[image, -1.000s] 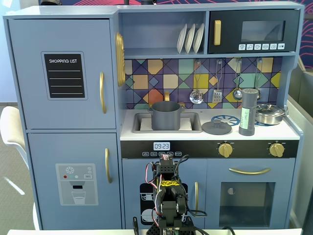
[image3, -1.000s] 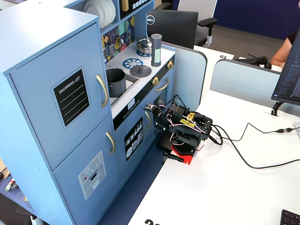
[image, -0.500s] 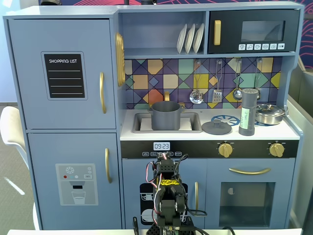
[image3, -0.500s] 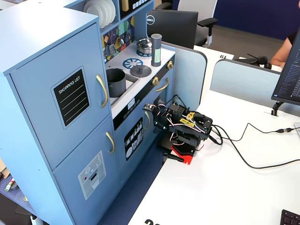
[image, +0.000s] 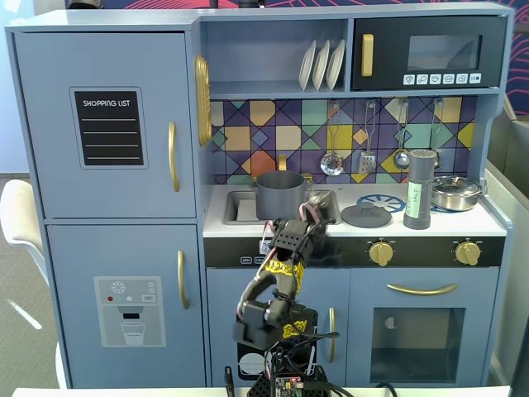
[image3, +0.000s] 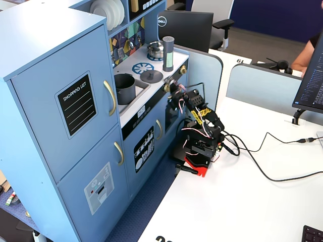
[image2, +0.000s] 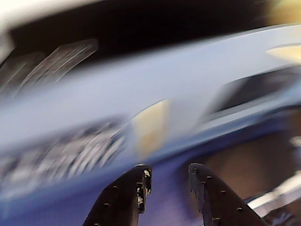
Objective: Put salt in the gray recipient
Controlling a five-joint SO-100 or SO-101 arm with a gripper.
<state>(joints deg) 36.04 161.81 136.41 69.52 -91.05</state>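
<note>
The salt shaker should be grabbed next by its tall cylindrical body (image: 419, 194) with my gripper, to put salt in the gray pot (image: 279, 194).
The salt shaker (image: 420, 190), a tall grey cylinder with a green label, stands upright on the toy kitchen's stove, also in the other fixed view (image3: 168, 54). The gray pot (image: 279, 194) sits in the sink to its left and shows again (image3: 124, 88). My gripper (image: 318, 207) is raised at the counter's front edge, between pot and shaker, touching neither; it also shows from the side (image3: 176, 91). In the blurred wrist view my gripper (image2: 169, 169) is open with nothing between its black fingers (image2: 136, 188).
A dark pot lid (image: 366, 215) lies on the counter in front of the blue burner, beside the shaker. A silver pan (image: 455, 192) sits at the counter's far right. Utensils (image: 368, 157) hang on the tiled backsplash. Cables (image3: 262, 151) cross the white desk.
</note>
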